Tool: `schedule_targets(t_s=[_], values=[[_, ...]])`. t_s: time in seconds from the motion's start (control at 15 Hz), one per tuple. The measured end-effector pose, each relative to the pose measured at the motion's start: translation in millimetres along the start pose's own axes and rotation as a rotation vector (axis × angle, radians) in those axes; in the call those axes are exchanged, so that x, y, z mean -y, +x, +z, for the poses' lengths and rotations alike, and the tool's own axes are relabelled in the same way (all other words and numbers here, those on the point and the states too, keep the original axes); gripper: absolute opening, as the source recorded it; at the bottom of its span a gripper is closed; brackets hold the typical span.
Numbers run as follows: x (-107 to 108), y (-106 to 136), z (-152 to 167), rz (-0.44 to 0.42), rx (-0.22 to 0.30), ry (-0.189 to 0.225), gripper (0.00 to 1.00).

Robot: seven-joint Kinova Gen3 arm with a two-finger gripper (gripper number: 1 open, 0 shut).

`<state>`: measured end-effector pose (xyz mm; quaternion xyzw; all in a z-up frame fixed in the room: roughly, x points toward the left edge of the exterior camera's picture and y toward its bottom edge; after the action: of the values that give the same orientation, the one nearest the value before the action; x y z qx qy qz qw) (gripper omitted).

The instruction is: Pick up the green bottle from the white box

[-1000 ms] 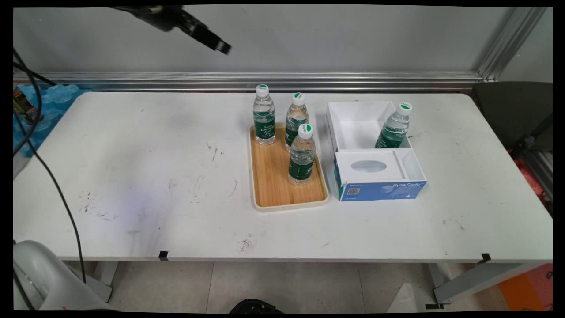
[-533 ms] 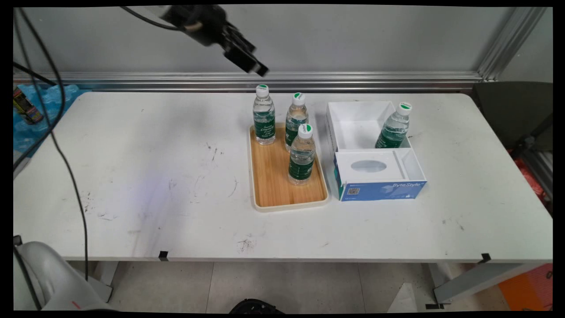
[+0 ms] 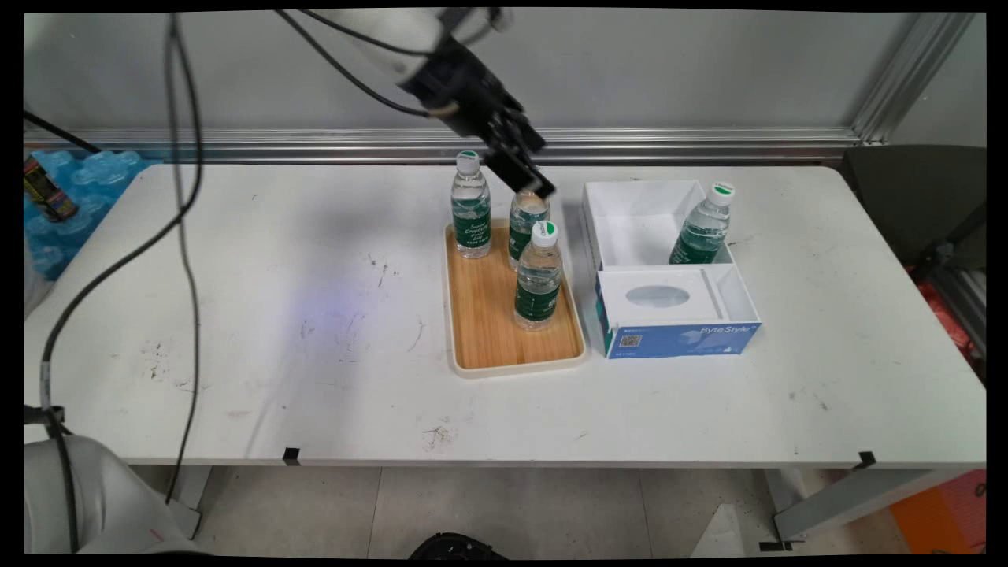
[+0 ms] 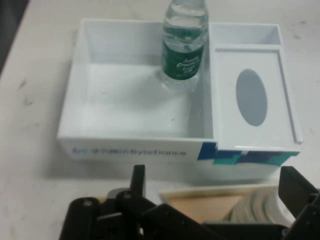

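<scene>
My gripper next grabs the clear water bottle by its body near the green label [image 3: 703, 230] to lift it out of the white and blue box [image 3: 642, 231].
Three clear water bottles with green labels stand on a wooden tray [image 3: 480, 331]: one at the back left [image 3: 471, 209], one at the back middle [image 3: 526, 228], one nearer the front [image 3: 539, 276]. My black gripper [image 3: 529, 183] hangs tilted just over the back middle bottle and hides its cap. In the hand view the gripper [image 4: 215, 192] is open with nothing between its fingers, and a corner of the tray [image 4: 210, 205] shows below it. Beyond it lies a white and blue box [image 4: 135, 135] with a fourth bottle [image 4: 185, 45] standing inside.
The white and blue box [image 3: 630, 213] sits right of the tray, its bottle [image 3: 703, 228] standing upright near the right wall. An aluminium rail [image 3: 709, 142] runs along the table's back edge. Black cables [image 3: 185, 236] hang at the left. A blue bottle pack [image 3: 79, 181] lies off the table's left end.
The gripper has come down and to the right, from high at the upper left to just over the back bottles on the tray. The bottles, tray and box have not moved.
</scene>
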<state>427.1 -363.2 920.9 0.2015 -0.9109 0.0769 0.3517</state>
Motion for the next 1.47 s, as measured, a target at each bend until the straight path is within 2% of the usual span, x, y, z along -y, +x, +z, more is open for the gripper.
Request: schedule_targets(t_s=[0.53,0.87,1.27,1.47], values=[[24.1,29.6,102.7,0.069,-0.035,-0.061,1.00],[40.2,51.0,162.8,0.092,-0.058,-0.085,1.00],[53.6,70.4,217.7,0.088,-0.076,-0.106,1.00],[56.8,74.9,233.2,0.072,-0.082,-0.115,1.00]])
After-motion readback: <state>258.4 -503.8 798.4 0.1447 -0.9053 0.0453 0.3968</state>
